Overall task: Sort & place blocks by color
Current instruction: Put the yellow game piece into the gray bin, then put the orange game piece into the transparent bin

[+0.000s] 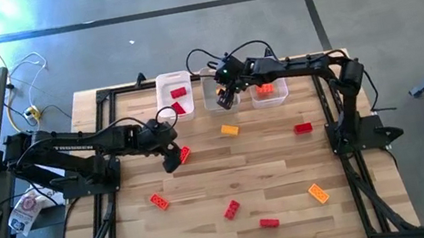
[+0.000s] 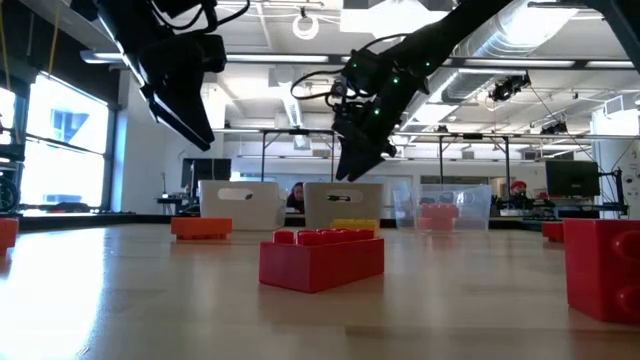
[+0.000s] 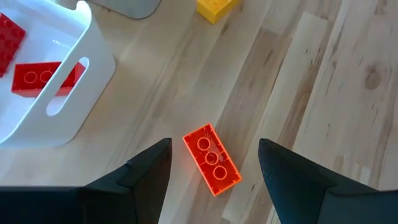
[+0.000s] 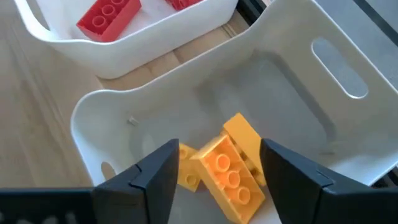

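Next, my left gripper grabs the orange-red block (image 1: 186, 152) by its long sides to sort it into the bin with the orange blocks.
My left gripper (image 1: 173, 157) (image 3: 213, 165) hangs open over an orange-red block (image 3: 212, 159) (image 1: 186, 152) that lies flat on the table; its fingers stand on either side of the block without touching it. My right gripper (image 1: 227, 95) (image 4: 217, 168) is open above the middle bin (image 1: 220, 91) (image 4: 292, 93). Three yellow-orange blocks (image 4: 229, 167) lie on that bin's floor under the fingers. The left bin (image 1: 175, 97) (image 3: 68, 93) holds red blocks (image 3: 42, 76). The right bin (image 1: 268, 91) holds orange blocks.
Loose blocks lie on the table: a yellow one (image 1: 230, 130) (image 3: 216, 7), a red one (image 1: 303, 128), two orange-red ones, two more red ones (image 1: 232, 210) (image 1: 269, 223) and an orange one (image 1: 319, 194). The three bins stand in a row at the far edge.
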